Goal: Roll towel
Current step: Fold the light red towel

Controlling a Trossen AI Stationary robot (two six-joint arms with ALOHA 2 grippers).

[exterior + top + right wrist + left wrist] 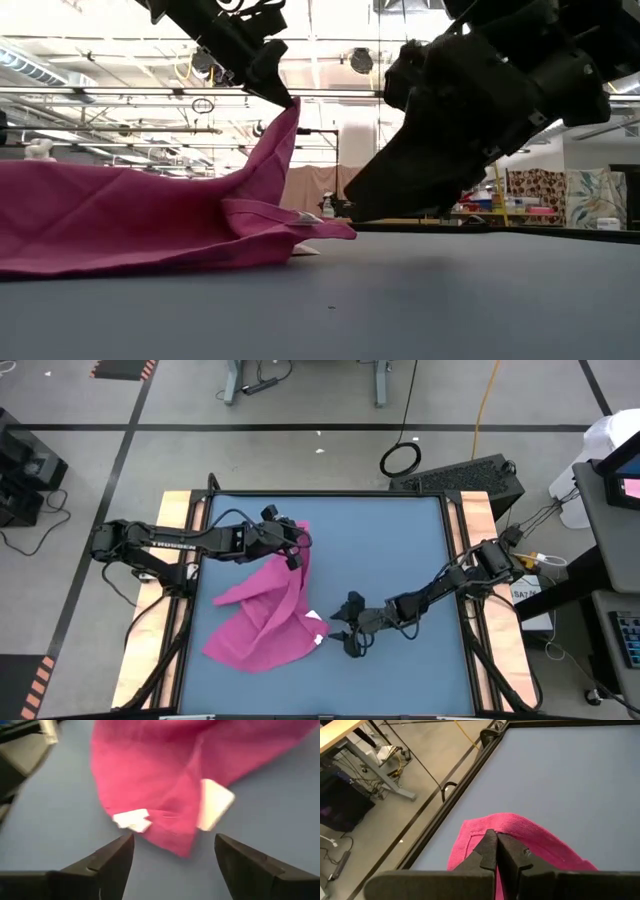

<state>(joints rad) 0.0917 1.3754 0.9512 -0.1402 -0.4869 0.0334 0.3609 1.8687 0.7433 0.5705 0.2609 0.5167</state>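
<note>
The right gripper grabs the towel (265,610) by its white-tagged corner (316,628) next, to spread it flat on the blue table for folding.
The magenta-pink towel (265,610) lies crumpled on the blue table (400,540), left of centre. One corner is raised toward the far side. Its small white tag (131,820) lies at the near-right corner, beside a second white patch (214,804). My left gripper (296,552) is shut on the raised corner. My right gripper (345,628) is open, just right of the towel's tag corner, fingers pointing at it without touching. My left gripper pinches the towel's raised far corner (492,827) between its two fingers, by the hemmed edge. The fingers come from the table's left, slanting down. The corner is lifted clear (285,120) and the cloth slopes down taut from it to the rest, which lies on the table.
Wooden side rails (180,530) and a black frame border the table. Bare blue surface lies to the right and far side of the towel. A black ring (400,458) and cables lie on the floor beyond the far edge.
</note>
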